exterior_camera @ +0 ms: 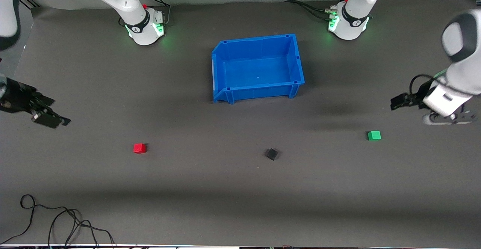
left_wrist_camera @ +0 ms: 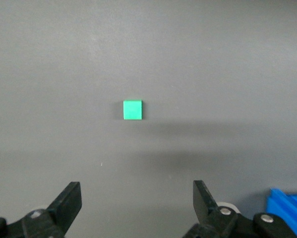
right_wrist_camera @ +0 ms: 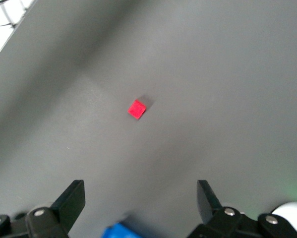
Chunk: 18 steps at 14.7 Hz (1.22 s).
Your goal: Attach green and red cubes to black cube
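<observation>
Next, my left gripper grabs the green cube (exterior_camera: 374, 135) by its opposite sides, to attach it to the black cube (exterior_camera: 272, 154).
The red cube (exterior_camera: 139, 148) lies on the grey table toward the right arm's end. The black cube (exterior_camera: 272, 154) lies near the middle, nearer the front camera than the blue bin. The green cube (exterior_camera: 374, 135) lies toward the left arm's end. My left gripper (exterior_camera: 449, 118) hovers open and empty over the table beside the green cube, which shows in the left wrist view (left_wrist_camera: 133, 110) ahead of the fingers (left_wrist_camera: 69, 201). My right gripper (exterior_camera: 52, 119) hovers open and empty at the right arm's end; the red cube shows in its wrist view (right_wrist_camera: 137, 109).
An empty blue bin (exterior_camera: 259, 91) stands mid-table, farther from the front camera than the cubes; corners of it show in the left wrist view (left_wrist_camera: 289, 208) and the right wrist view (right_wrist_camera: 116, 232). A black cable (exterior_camera: 56, 219) lies along the table's near edge.
</observation>
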Tool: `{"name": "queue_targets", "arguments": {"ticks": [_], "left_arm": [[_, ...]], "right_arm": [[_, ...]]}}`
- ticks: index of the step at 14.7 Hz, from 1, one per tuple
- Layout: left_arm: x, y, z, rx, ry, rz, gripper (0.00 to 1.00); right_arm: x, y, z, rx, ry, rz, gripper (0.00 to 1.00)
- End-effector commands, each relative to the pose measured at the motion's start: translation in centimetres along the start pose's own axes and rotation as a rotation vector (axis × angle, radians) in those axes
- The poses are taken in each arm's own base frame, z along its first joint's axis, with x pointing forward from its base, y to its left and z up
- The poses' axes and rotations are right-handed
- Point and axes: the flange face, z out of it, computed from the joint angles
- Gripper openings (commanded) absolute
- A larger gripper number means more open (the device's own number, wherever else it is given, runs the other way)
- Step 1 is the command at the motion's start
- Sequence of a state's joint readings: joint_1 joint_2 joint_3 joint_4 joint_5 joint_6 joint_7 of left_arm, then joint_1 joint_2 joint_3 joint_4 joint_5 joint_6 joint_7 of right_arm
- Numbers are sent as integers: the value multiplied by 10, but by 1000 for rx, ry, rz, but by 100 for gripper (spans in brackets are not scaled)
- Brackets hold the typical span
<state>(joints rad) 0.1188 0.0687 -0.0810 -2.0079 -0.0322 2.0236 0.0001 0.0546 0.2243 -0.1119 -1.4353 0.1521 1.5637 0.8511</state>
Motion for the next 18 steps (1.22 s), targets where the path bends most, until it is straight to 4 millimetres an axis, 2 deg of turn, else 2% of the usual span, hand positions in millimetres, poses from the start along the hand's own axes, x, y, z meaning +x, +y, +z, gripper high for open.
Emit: {"name": "queue_targets", "arguments": {"ticks": [1, 4, 5, 7, 9, 10, 11, 12, 14, 16, 17, 18], "left_arm": [[8, 1, 69, -5, -25, -7, 100], [22, -5, 125, 7, -46, 8, 100], [26, -7, 145, 24, -46, 24, 100], [31, -10, 182, 32, -33, 36, 100], [36, -12, 206, 26, -22, 33, 100], [41, -13, 212, 24, -13, 37, 99], [49, -15, 210, 23, -2, 32, 99], [51, -14, 207, 24, 1, 30, 95], [51, -19, 224, 22, -17, 33, 81], [55, -20, 224, 22, -8, 35, 75], [55, -20, 232, 21, -17, 37, 74], [58, -20, 232, 21, -9, 37, 74]], "right_arm": [[34, -11, 53, -6, -122, 245, 100], [64, -9, 122, 33, -224, 349, 100], [69, -5, 152, 46, -229, 380, 100], [70, 1, 204, 100, -212, 441, 100], [73, 5, 247, 142, -199, 490, 100], [75, 3, 264, 149, -199, 507, 100], [78, 2, 281, 153, -209, 528, 100], [83, 3, 295, 165, -223, 559, 100], [87, 2, 323, 172, -235, 588, 100], [88, 2, 344, 171, -234, 602, 100], [88, 1, 352, 166, -237, 604, 100], [88, 1, 358, 162, -235, 605, 100]]}}
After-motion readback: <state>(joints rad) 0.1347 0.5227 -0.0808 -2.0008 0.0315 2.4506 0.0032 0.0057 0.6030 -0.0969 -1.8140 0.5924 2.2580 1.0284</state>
